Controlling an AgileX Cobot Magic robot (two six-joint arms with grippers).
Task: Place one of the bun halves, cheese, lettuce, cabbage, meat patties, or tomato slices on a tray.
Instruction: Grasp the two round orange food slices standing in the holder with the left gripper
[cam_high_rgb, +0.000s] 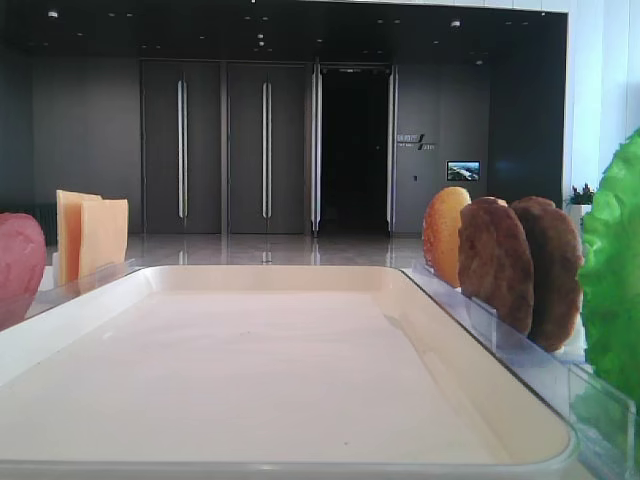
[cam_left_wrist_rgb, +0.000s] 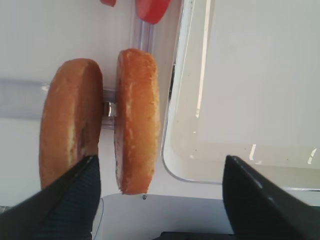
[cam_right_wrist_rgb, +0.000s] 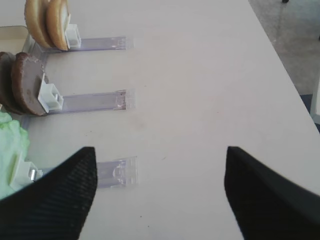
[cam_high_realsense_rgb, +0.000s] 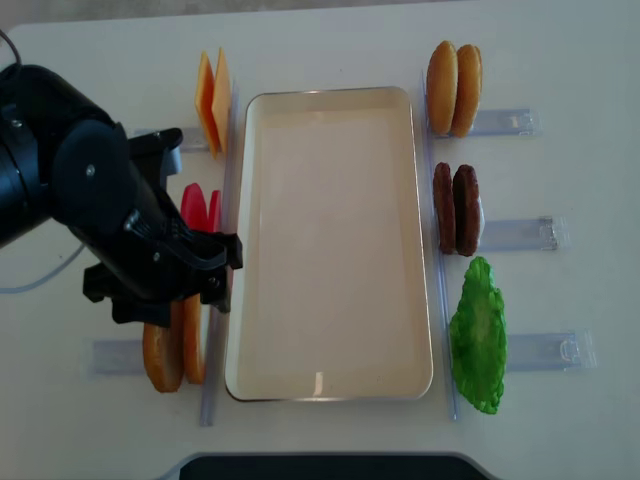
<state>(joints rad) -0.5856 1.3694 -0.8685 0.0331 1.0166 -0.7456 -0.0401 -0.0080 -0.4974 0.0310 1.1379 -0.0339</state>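
Observation:
The tray-side bun half will go on the cream tray, so my left gripper will next grab it by its long curved edge (cam_high_realsense_rgb: 196, 335).
The cream tray (cam_high_realsense_rgb: 330, 395) lies mid-table with nothing in it. My left gripper (cam_left_wrist_rgb: 160, 162) is open over two orange-golden bun halves (cam_left_wrist_rgb: 136, 120) standing on edge just left of the tray's near corner (cam_left_wrist_rgb: 200, 170); one half lies between the fingers' lines, the other behind the left finger (cam_left_wrist_rgb: 75, 200). My right gripper (cam_right_wrist_rgb: 160, 150) is open over bare table, right of the lettuce (cam_right_wrist_rgb: 10, 145). Meat patties (cam_high_realsense_rgb: 456, 208), two more bun halves (cam_high_realsense_rgb: 452, 88), cheese (cam_high_realsense_rgb: 213, 100) and tomato slices (cam_high_realsense_rgb: 200, 205) stand in racks. No cabbage is in view.
Clear plastic racks (cam_high_realsense_rgb: 520, 235) stick out from both long sides of the tray. The left arm's black body (cam_high_realsense_rgb: 100, 220) covers part of the left racks. The table's right edge (cam_right_wrist_rgb: 285, 75) runs near the right gripper. A dark base (cam_high_realsense_rgb: 330, 468) sits at the front edge.

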